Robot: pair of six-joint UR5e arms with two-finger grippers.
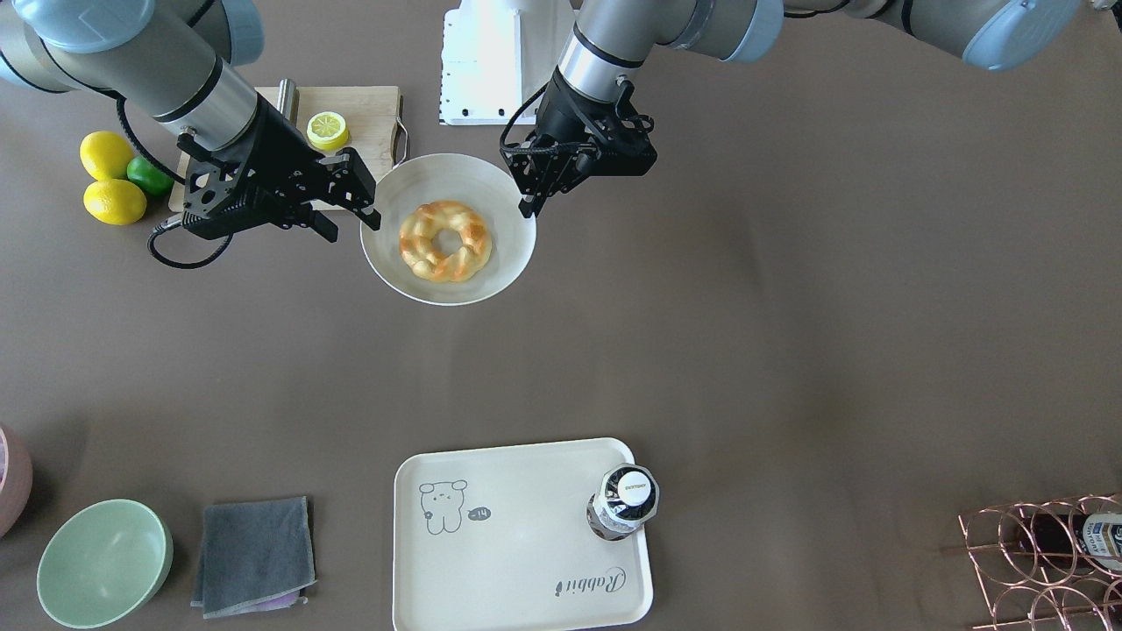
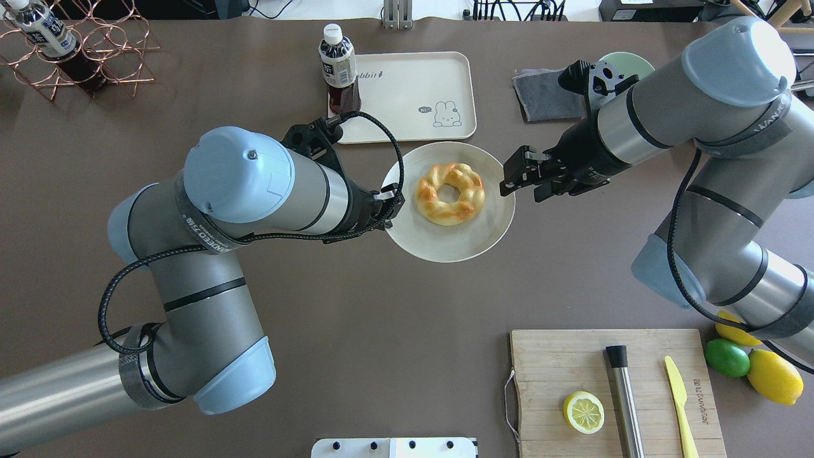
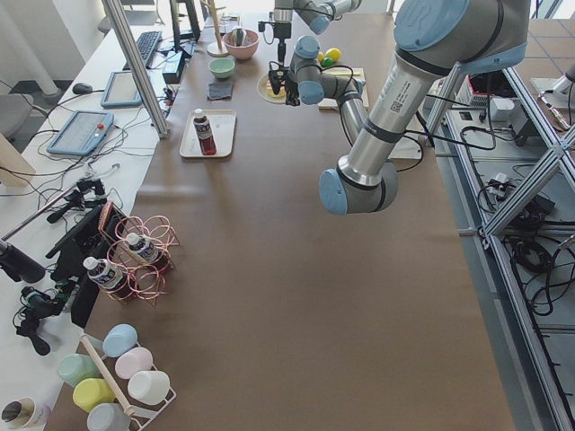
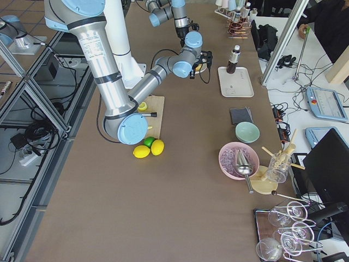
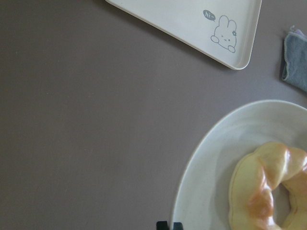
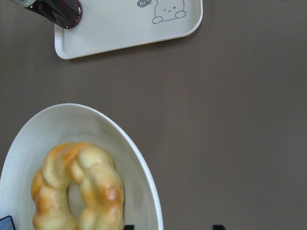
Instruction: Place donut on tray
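The plate is wider than my open fingers, and the donut (image 1: 419,247) fills its middle. My right gripper should pinch the plate by its thin bare rim (image 1: 368,225).
The golden twisted donut (image 1: 419,247) lies on a round white plate (image 1: 447,180) at mid-table; it also shows in the overhead view (image 2: 448,213) and both wrist views (image 5: 254,187) (image 6: 96,182). My left gripper (image 1: 529,206) (image 2: 389,202) (image 5: 169,225) is shut at the plate's rim, its tips pinched on the edge. My right gripper (image 1: 351,215) (image 2: 512,184) (image 6: 172,226) is open, its fingers on either side of the opposite rim. The cream rabbit tray (image 1: 526,543) (image 2: 407,95) (image 5: 192,19) (image 6: 120,33) lies beyond the plate, apart from it.
A dark drink bottle (image 1: 624,499) (image 2: 340,70) stands on one corner of the tray. A grey cloth (image 1: 254,554) and green bowl (image 1: 103,561) lie beside the tray. A cutting board (image 2: 610,388) with a lemon half (image 2: 584,411), lemons and a lime (image 2: 727,357) are near the robot. A copper wire rack (image 2: 82,51) stands in a far corner.
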